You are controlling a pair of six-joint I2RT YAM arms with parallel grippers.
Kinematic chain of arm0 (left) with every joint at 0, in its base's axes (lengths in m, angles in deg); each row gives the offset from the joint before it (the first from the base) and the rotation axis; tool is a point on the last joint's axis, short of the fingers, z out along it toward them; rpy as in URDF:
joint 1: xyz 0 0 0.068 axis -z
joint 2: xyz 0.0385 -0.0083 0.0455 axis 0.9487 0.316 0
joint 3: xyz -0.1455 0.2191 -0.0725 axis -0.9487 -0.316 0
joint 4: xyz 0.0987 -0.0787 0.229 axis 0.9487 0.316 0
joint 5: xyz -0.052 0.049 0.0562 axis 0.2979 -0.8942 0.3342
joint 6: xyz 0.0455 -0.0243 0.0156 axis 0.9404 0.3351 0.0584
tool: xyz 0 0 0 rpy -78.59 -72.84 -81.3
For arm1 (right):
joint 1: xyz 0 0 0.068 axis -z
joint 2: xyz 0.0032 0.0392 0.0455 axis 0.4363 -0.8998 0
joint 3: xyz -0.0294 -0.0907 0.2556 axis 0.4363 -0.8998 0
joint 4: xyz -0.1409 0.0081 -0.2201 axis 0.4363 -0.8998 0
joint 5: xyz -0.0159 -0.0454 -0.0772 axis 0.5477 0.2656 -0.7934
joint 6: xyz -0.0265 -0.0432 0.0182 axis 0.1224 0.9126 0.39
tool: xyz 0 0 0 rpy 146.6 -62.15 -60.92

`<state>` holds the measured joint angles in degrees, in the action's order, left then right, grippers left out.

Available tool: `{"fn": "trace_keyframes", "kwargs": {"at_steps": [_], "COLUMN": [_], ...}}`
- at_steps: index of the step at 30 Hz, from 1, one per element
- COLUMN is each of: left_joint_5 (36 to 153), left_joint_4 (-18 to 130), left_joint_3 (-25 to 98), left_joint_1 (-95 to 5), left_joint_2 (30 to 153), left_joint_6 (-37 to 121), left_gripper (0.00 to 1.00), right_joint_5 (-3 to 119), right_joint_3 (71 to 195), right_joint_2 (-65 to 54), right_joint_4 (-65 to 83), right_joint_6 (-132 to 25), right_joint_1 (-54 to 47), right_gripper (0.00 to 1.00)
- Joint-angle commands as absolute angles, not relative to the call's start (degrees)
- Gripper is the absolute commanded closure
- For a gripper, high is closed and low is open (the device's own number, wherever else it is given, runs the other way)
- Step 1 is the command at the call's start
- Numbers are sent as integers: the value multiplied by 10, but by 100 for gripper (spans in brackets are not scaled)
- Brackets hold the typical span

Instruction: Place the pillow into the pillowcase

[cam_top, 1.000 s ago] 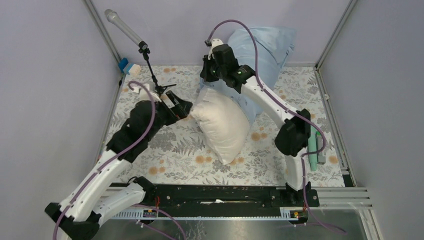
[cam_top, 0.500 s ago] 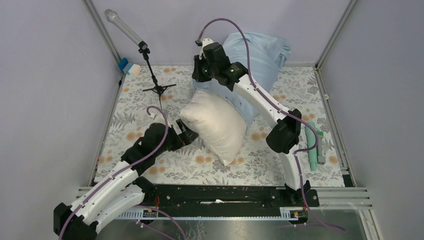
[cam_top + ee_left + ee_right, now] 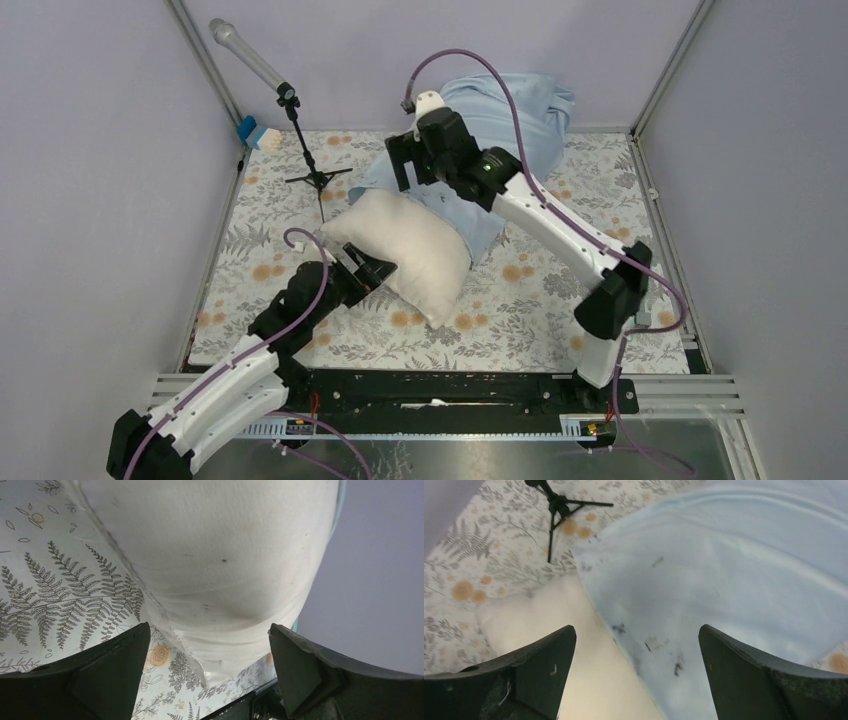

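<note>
The left gripper should next grab the cream pillow by its exposed near end [image 3: 408, 276] [image 3: 215, 635], so the pillowcase's opening stays free to slide over the pillow.
The cream pillow [image 3: 400, 255] lies tilted on the floral cloth, its far end tucked into the mouth of the light-blue pillowcase [image 3: 515, 110], which slumps against the back wall. My left gripper [image 3: 368, 275] is open at the pillow's near-left edge. In the left wrist view a seamed corner of the pillow [image 3: 215, 555] hangs between the spread fingers of my left gripper [image 3: 210, 640], not pinched. My right gripper [image 3: 400, 172] hovers open above the pillowcase mouth. The right wrist view looks down between the wide fingers of the right gripper [image 3: 636, 640] at the pillowcase edge [image 3: 724, 580] and the pillow [image 3: 549, 625].
A microphone on a black tripod stand [image 3: 300, 130] rises at the back left, its feet close to the pillowcase corner [image 3: 556, 502]. A small blue-and-white object [image 3: 252, 131] sits in the back-left corner. Walls enclose three sides; the black rail [image 3: 430, 385] runs along the near edge.
My right gripper opened and let go of the pillowcase, which sagged down with the pillow toward the left. The left arm drew back to the pillow's near-left edge.
</note>
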<state>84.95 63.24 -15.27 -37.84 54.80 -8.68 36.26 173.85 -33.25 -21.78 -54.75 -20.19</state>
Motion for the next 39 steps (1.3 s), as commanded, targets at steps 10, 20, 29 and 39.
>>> {"fn": "trace_keyframes", "kwargs": {"at_steps": [10, 20, 29, 39], "left_joint_5": [855, 843, 828, 829], "left_joint_4": [473, 314, 301, 311], "left_joint_3": [-221, -262, -261, -251], "left_joint_1": [-378, -378, -378, -378], "left_joint_2": [551, 694, 725, 735], "left_joint_6": [-180, -223, -222, -211], "left_gripper": [1, 12, 42, 77], "right_joint_5": [218, 81, 50, 100], "right_joint_3": [1345, 1337, 1409, 1365], "right_joint_2": [-128, -184, -239, -209], "right_joint_4": [3, 25, -20, -6], "right_joint_6": [-457, -418, -411, -441], "right_joint_1": [-261, -273, -279, -286], "right_gripper": [16, 23, 50, 6]}}
